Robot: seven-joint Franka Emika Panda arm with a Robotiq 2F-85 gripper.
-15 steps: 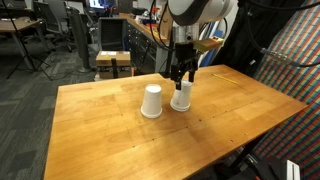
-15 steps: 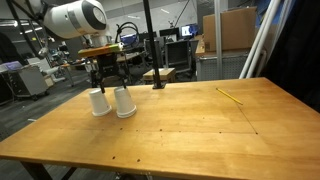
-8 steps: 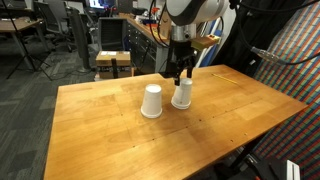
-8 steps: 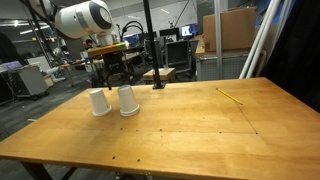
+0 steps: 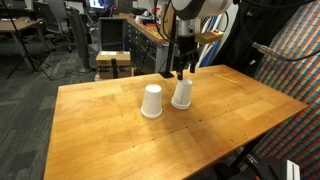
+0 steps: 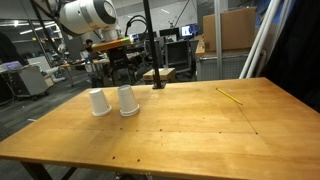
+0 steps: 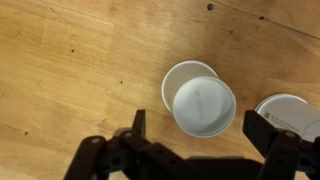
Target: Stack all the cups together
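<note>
I will grab the cup's sides near its round base, its rim free to stack over the other cup.
Two white cup shapes stand upside down, side by side, on the wooden table (image 5: 120,140). One cup (image 5: 182,93) (image 6: 128,100) is directly under my gripper (image 5: 181,70) (image 6: 123,76); the other cup (image 5: 151,101) (image 6: 99,102) stands beside it. In the wrist view the near cup (image 7: 203,103) shows its round base between my open fingers (image 7: 137,124), and the other cup (image 7: 291,112) sits at the right edge. My gripper (image 7: 200,124) is open, empty and above the cup without touching it. A third separate cup is not visible; I cannot tell whether one shape is a stack.
A thin yellow stick (image 6: 230,95) lies on the far part of the table. A black pole on a square base (image 6: 157,83) stands just behind the cups. Desks, chairs and monitors fill the room beyond the table edges.
My gripper has moved mostly level, close to the top of the near cup, and now hangs above it. The cup under my gripper has shifted slightly away from the other cup, which stays where it was.
</note>
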